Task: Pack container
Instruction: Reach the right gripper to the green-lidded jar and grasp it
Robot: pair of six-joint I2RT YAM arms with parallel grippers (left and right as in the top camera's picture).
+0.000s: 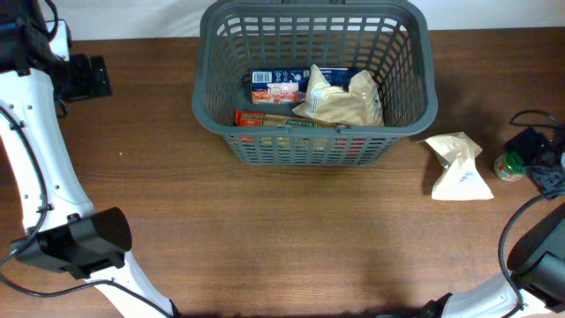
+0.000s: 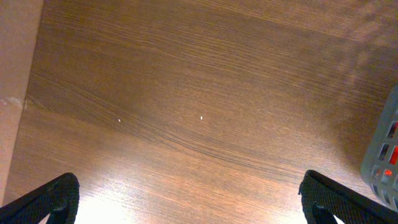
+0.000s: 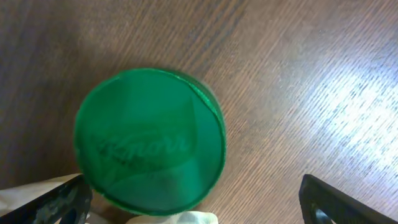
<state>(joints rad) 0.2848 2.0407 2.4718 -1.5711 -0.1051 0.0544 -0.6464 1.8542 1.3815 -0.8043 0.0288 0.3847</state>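
Note:
The jar's base should stay free for packing into the container, so my right gripper grabs across the jar's sides at the green lid [image 1: 509,165] next.
The dark grey slotted container [image 1: 403,97] stands at the back middle of the table. In it lie a blue and white box [image 1: 275,87], a beige bag [image 1: 340,102] and a red and green packet [image 1: 265,118]. A white bag [image 1: 459,166] lies on the table to its right, and a jar with a green lid [image 1: 509,165] stands beside that bag. My right gripper [image 1: 540,163] is open just right of the jar. In the right wrist view the green lid [image 3: 149,140] sits between and ahead of the open fingers [image 3: 199,208]. My left gripper [image 1: 84,78] is open and empty at the far left.
The left wrist view shows bare wood under the open fingers [image 2: 199,202], the container's corner [image 2: 385,155] at the right edge and the table's edge at the left. Part of the white bag [image 3: 186,218] shows by the jar. Black cables [image 1: 534,119] lie at the far right.

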